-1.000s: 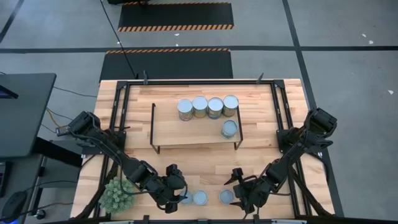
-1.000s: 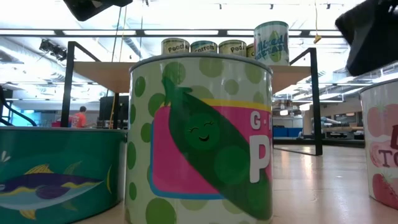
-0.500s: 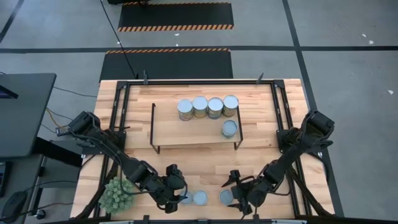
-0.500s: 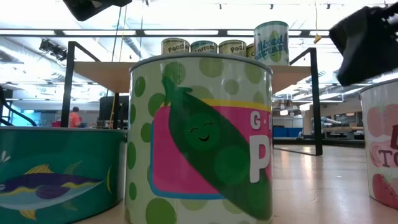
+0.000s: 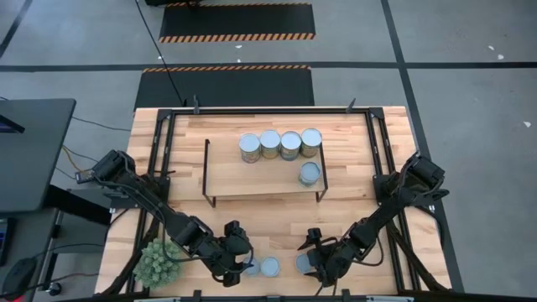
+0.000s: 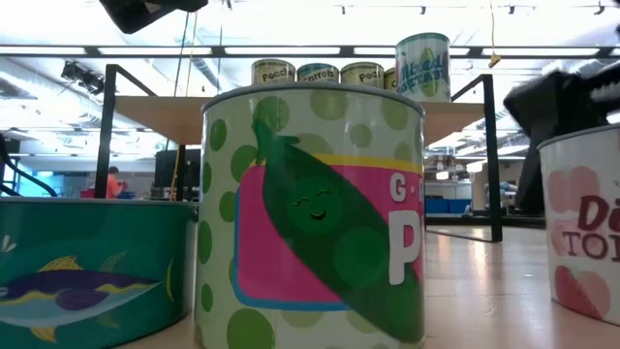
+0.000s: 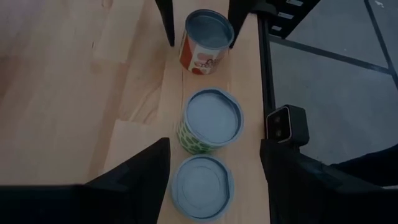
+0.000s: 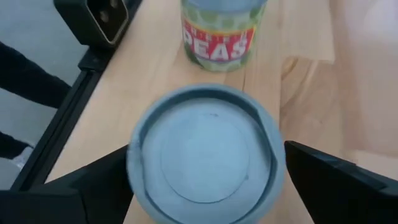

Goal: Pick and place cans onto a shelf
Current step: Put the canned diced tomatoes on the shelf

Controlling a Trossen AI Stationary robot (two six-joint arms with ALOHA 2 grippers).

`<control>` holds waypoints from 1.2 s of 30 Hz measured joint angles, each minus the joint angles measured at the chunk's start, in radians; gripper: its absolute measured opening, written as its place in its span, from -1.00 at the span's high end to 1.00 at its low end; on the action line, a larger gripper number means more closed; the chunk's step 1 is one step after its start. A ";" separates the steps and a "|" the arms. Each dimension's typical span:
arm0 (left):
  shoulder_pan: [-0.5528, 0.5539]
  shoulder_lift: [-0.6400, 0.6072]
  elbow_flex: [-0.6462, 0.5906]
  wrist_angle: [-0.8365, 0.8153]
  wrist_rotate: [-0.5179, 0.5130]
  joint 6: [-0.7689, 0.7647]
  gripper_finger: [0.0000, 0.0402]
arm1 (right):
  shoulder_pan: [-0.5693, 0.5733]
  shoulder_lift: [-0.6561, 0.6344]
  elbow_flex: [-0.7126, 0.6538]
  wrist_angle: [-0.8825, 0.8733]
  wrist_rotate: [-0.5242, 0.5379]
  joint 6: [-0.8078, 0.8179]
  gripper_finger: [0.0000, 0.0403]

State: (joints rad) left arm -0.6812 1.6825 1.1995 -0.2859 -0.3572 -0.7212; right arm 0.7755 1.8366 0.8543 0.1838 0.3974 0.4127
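Observation:
The tomato can needs to stand upright on the shelf [image 5: 252, 176]. My right gripper will next grab the can's round side [image 5: 303, 271] to set it there.
Three cans stand on their bases by the table's near edge: a teal fish can [image 7: 202, 186], a green pea can [image 7: 211, 119] and a red-and-white tomato can [image 7: 205, 40]. My left gripper [image 7: 214, 148] is open above the fish can [image 6: 92, 262], one finger on each side, and shows in the low view [image 6: 150, 10] clear of the can. My right gripper [image 8: 208, 149] is open with one finger on the tomato can's [image 8: 205, 152] far side and one on its near side. Several other cans [image 5: 279, 144] stand on the shelf [image 5: 252, 176]. My right gripper comes at the tomato can slanting from above and from the table's right, its open fingers [image 8: 93, 186] close beside the can's wall [image 8: 134, 168]. Whether they touch it I cannot tell. The can stands upright on the table.
A spiky green plant ball [image 5: 158, 260] sits at the near left. The low camera [image 7: 286, 122] sits on the black frame at the near edge beside the pea can. One bluish-grey can [image 5: 310, 174] stands at the shelf's near right corner.
My right gripper has gone toward the table's left and down, until its open fingers stand around the tomato can. In the low view the tomato can now stands a little farther toward the table's left, nearer the pea can.

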 joint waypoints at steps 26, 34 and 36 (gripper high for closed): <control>0.062 -0.111 0.000 -0.071 0.006 0.008 -0.27 | -0.201 -0.098 0.219 -0.251 -0.048 -0.184 -0.48; 0.113 -0.183 -0.001 -0.175 0.006 0.012 -0.26 | -0.328 -0.098 0.445 -0.512 0.135 0.005 -0.48; 0.121 -0.202 -0.001 -0.176 0.006 0.022 -0.26 | -0.342 -0.098 0.476 -0.505 0.172 0.032 -0.48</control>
State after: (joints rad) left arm -0.5598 1.4801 1.1988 -0.4622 -0.3508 -0.6993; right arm 0.4336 1.7390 1.3308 -0.3211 0.5693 0.4450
